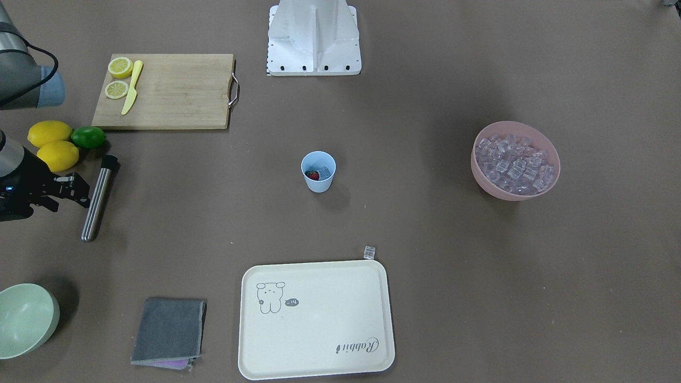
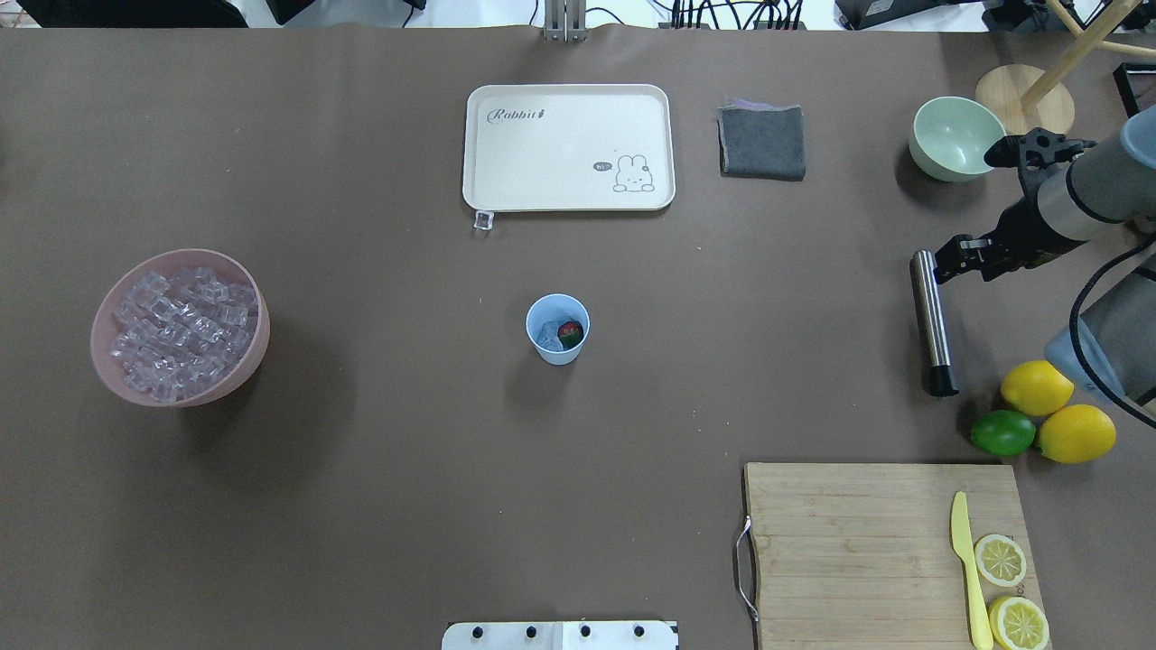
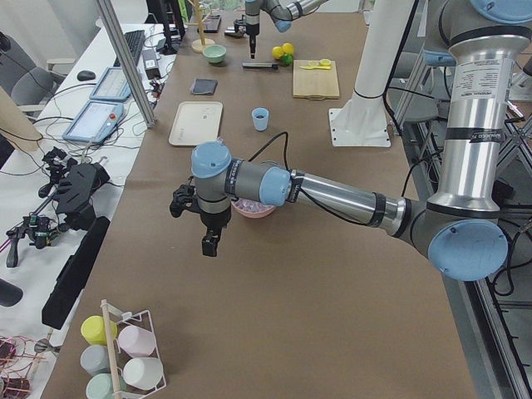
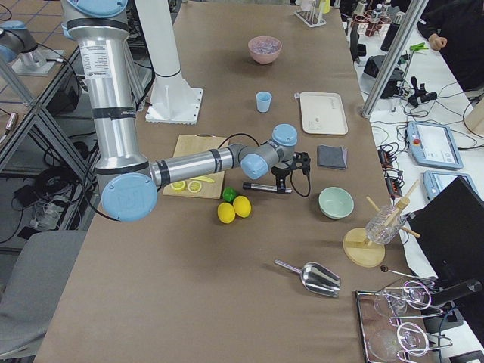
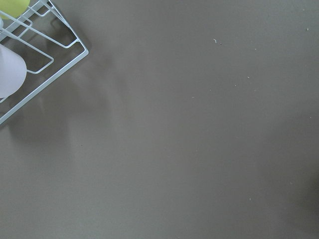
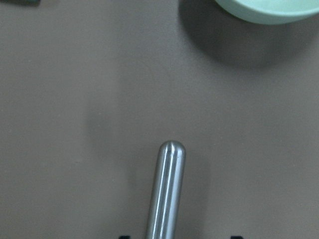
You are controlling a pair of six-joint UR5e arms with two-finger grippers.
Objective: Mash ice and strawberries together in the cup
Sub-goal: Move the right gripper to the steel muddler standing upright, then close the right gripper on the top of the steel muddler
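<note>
The muddler's black head has to stay free for mashing. So my right gripper will next grab the muddler by its rounded steel end.
The light blue cup stands upright mid-table, also in the front view. Inside it lie a red strawberry and some ice. A steel muddler with a black end lies flat on the table. My right gripper is open at the muddler's rounded end; in the right wrist view the muddler runs between the fingertips. My left gripper hangs over bare table, far from the cup. It shows only in the left side view, so I cannot tell whether it is open.
A pink bowl full of ice cubes stands at the left. One loose cube lies by the cream tray. Near the right arm are a mint bowl, grey cloth, lemons, a lime and a cutting board.
</note>
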